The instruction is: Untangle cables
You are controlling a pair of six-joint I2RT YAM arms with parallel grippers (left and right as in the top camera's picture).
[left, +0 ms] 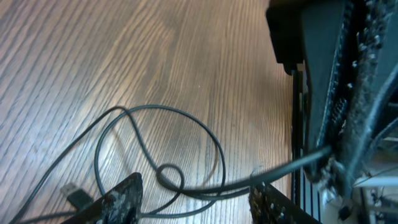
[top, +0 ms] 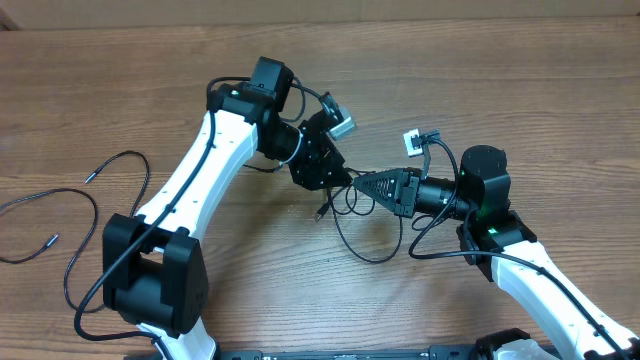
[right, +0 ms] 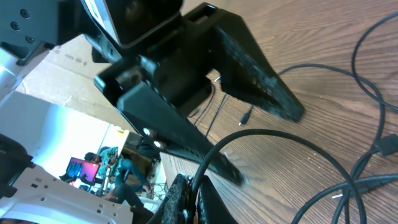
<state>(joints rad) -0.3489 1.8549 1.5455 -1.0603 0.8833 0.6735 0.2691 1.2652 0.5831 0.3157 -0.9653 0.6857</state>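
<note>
My left gripper will next pick up the small cable loop (top: 350,194) (left: 159,176), next to the piece of cable that my right gripper holds, so that it can pull the tangle open.
Thin black cables (top: 352,248) lie in tangled loops at the table's middle, with a small plug (top: 320,212) at their left. My left gripper (top: 338,176) is open just above the tangle. In its wrist view the fingers (left: 198,200) straddle a small cable loop (left: 159,176) without closing on it. My right gripper (top: 360,184) faces it, tip to tip, and is shut on one cable strand (right: 267,132) that arcs out from between its fingers (right: 191,196). That strand also runs in a slack curve to the right gripper in the left wrist view (left: 292,167).
A second thin black cable (top: 118,156) with silver tips lies in loose loops at the far left, partly under the left arm's base (top: 155,280). Thicker arm cables curl beside both wrists. A black plug (left: 74,195) lies by the left finger.
</note>
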